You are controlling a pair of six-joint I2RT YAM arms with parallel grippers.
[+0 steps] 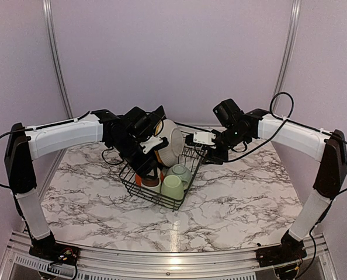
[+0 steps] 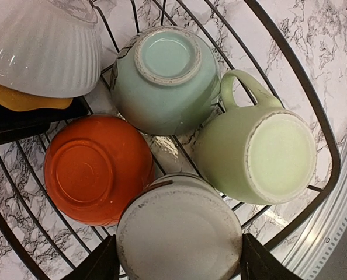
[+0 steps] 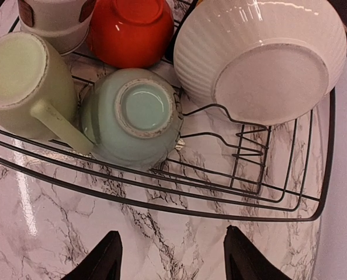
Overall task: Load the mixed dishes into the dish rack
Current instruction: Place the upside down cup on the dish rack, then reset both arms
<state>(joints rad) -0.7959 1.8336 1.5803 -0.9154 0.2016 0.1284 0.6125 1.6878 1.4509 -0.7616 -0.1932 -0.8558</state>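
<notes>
The small grey-brown cup's lower rim (image 1: 151, 190) is resting on the wire bottom of the rack next to the pale green mug. The cup would stay there, so my left gripper needs to open its fingers.
The black wire dish rack (image 1: 162, 202) (image 2: 321, 131) (image 3: 162, 205) stands mid-table. Inside it a pale green mug (image 2: 261, 154) (image 3: 21, 79), a mint cup (image 2: 165, 79) (image 3: 132, 116) and an orange bowl (image 2: 94, 169) all sit upside down. A ribbed white bowl (image 3: 261, 52) (image 1: 172, 143) leans on edge over a yellow plate (image 2: 21, 99) and a black plate (image 2: 27, 121). My left gripper (image 2: 179, 265) (image 1: 147, 160) reaches into the rack, its fingers pressed against both sides of the inverted small grey-brown cup (image 2: 179, 233). My right gripper (image 3: 170, 256) hovers open over bare marble just outside the rack's rim.
The marble tabletop (image 1: 232, 198) surrounds the rack. Purple walls close the back and sides. A metal rail (image 1: 173, 259) runs along the near edge between the arm bases.
</notes>
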